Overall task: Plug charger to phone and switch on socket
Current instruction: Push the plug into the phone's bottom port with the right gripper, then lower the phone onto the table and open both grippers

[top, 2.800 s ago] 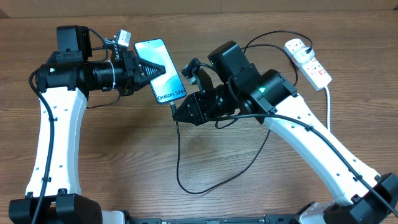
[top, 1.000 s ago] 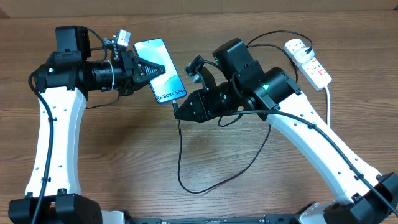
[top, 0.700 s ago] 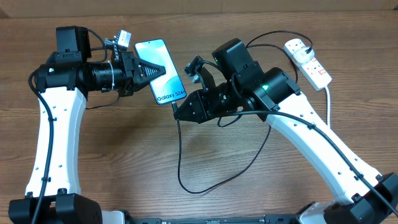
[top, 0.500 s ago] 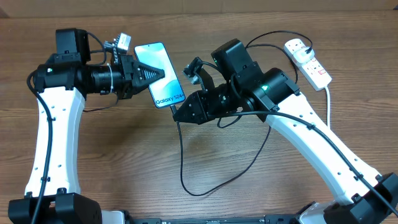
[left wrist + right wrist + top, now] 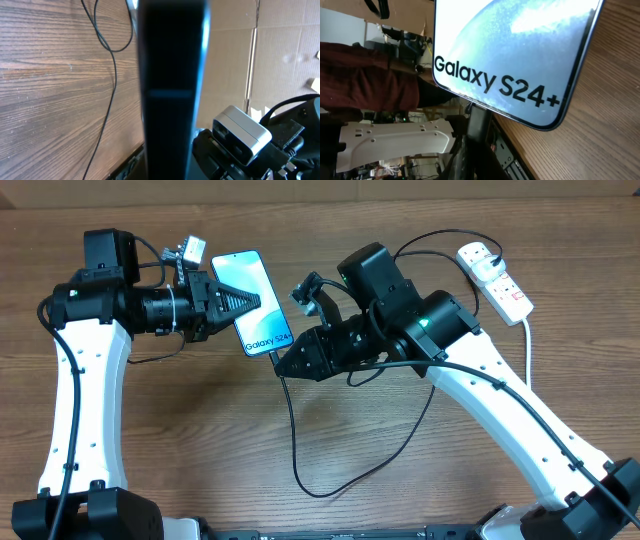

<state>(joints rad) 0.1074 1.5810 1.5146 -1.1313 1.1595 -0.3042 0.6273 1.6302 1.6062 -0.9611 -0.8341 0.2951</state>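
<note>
My right gripper is ready to let go of the charger: the black connector [image 5: 275, 359] sits flush against the phone's lower edge [image 5: 269, 351], and its tip is hidden inside.
The phone [image 5: 254, 313], light blue screen reading "Galaxy S24+", is held tilted above the table. My left gripper [image 5: 238, 302] is shut on its side edge. In the left wrist view the phone's dark edge [image 5: 172, 75] fills the middle. My right gripper [image 5: 284, 362] is shut on the charger's connector end at the phone's lower end, where the tip meets the phone [image 5: 276, 356]. The charger [image 5: 300, 470] loops down over the table. The right wrist view shows the phone's screen [image 5: 520, 45] with the black connector [image 5: 477, 120] just below it. The socket [image 5: 495, 278] lies at the far right.
The socket's thick white cord [image 5: 527, 340] runs down the right side past my right arm. Cardboard walls [image 5: 280, 55] stand behind the table. The charger's cable also lies on the wood in the left wrist view [image 5: 112, 70].
My left gripper has carried the phone a little to the left and down. My right gripper has followed it with the connector, and the cable loop has shifted slightly.
</note>
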